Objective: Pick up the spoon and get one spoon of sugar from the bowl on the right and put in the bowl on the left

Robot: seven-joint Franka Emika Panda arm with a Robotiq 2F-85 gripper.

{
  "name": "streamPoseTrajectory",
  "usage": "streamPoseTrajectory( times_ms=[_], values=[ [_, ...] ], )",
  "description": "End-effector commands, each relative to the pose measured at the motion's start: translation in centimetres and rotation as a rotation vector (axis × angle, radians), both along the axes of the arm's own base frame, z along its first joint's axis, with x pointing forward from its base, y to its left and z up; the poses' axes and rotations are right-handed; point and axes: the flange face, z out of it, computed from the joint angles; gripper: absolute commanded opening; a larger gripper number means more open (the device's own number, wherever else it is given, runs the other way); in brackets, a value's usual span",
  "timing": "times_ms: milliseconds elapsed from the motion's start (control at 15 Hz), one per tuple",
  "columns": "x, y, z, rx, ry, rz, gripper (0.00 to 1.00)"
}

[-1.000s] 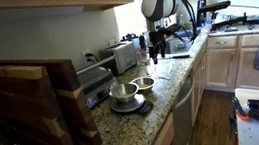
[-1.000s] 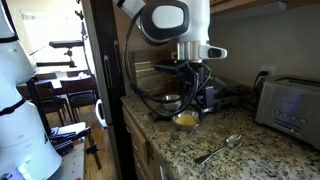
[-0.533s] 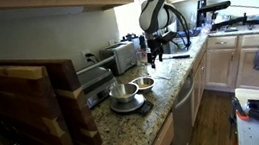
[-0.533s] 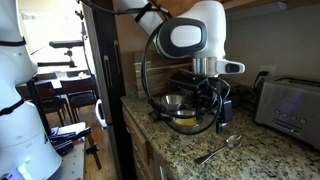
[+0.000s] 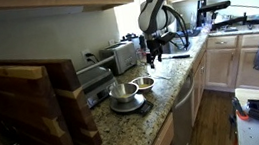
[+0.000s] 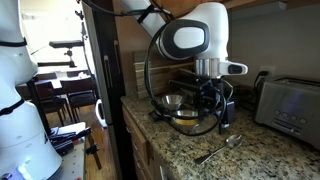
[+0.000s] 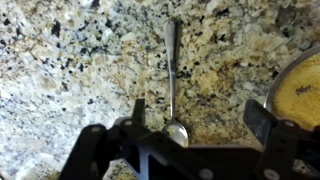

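The spoon's scoop needs to stay free to dip and tip out sugar, so my gripper should next hold the spoon by its thin neck (image 7: 173, 111), beside the scoop end.
A metal spoon (image 6: 218, 150) lies on the speckled granite counter; in the wrist view it (image 7: 172, 70) points away, with its scoop end next to one finger. My gripper (image 6: 222, 116) hangs open and empty just above the counter (image 7: 200, 118), with the spoon near the inside of one jaw. A bowl of yellow sugar (image 6: 186, 119) sits beside it and shows at the wrist view's edge (image 7: 300, 92). A second metal bowl (image 6: 172, 101) stands behind it. In an exterior view the gripper (image 5: 154, 55) is past the two bowls (image 5: 144, 83) (image 5: 122, 92).
A toaster (image 6: 292, 104) stands at the counter's back. A scale (image 5: 129, 105) holds one bowl. Wooden cutting boards (image 5: 42, 99) stand at the near end. The counter edge (image 6: 150, 140) drops to cabinets. A white robot body (image 6: 20, 110) stands beside the counter.
The arm has moved a little sideways and lowered over one second; it has barely moved in the last half second. The gripper stays open.
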Motion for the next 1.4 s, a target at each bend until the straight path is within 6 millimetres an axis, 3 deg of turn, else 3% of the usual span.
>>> streamPoseTrajectory(
  times_ms=[0,667,733,867,1000,1133,1333],
  values=[
    [1.7,-1.9,-1.5,0.006,-0.015,-0.015,1.0],
    [4.6,-4.0,-7.6,0.056,0.03,-0.021,0.97],
    [4.7,-4.0,-7.9,0.059,0.034,-0.014,0.83],
    [4.9,-4.0,-8.5,0.069,0.04,-0.006,0.83],
    [5.0,-4.0,-8.7,0.083,0.04,0.003,0.59],
    [5.1,-4.0,-8.6,0.097,0.035,0.013,0.52],
    [5.1,-4.4,-8.4,0.113,0.028,0.021,0.32]
  ],
)
